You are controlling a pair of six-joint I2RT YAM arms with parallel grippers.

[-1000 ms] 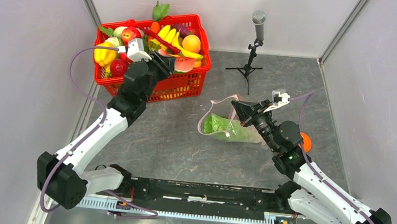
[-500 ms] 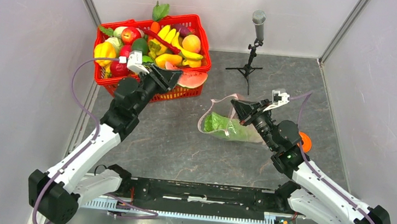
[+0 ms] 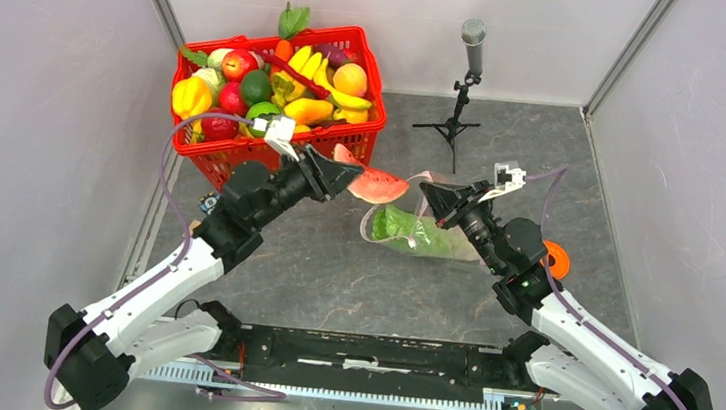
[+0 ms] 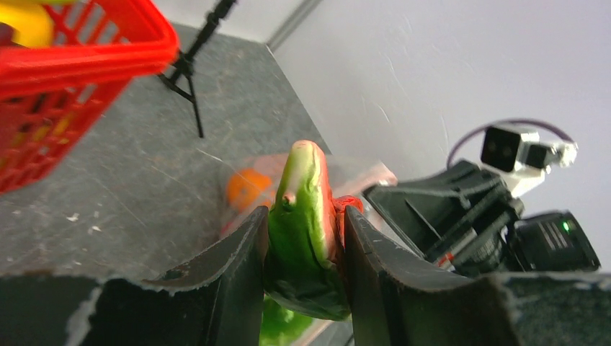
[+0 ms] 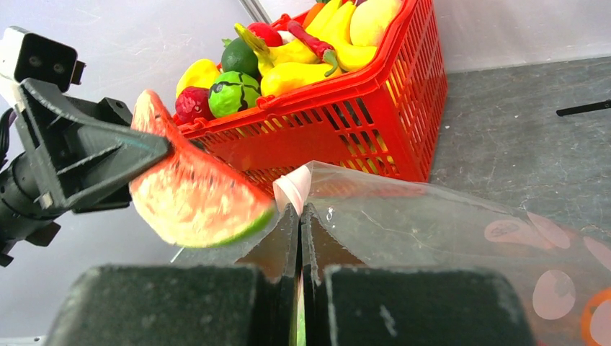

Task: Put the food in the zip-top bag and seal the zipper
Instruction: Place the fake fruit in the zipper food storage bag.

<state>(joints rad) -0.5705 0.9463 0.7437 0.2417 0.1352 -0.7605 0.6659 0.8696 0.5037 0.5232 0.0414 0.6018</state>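
The slice (image 3: 371,184) hangs short of the bag's opening and would end up outside if I opened now, so my left gripper should first move it about 7 cm to the right and about 6 cm down, toward that opening.
My left gripper (image 3: 337,174) is shut on the red watermelon slice (image 3: 371,184) and holds it in the air just left of the zip-top bag (image 3: 417,232). In the left wrist view the slice (image 4: 306,216) sits green rind up between the fingers. The clear bag lies on the table with the white-green cabbage (image 3: 399,229) inside. My right gripper (image 3: 432,194) is shut on the bag's pink-red zipper edge (image 5: 294,189) and lifts it, holding the mouth open. The right wrist view shows the slice (image 5: 189,193) close to that mouth. An orange (image 4: 245,189) disc shows through the bag.
The red mesh basket (image 3: 344,148) with several toy fruits, among them a yellow bell pepper (image 3: 192,96), stands at the back left. A microphone on a small tripod (image 3: 466,84) stands at the back. An orange disc (image 3: 557,258) lies right of the bag. Walls close in on three sides.
My left gripper has lifted the watermelon slice out of the basket and carried it right, up to the bag's mouth. The right gripper has held the bag's edge nearly still.
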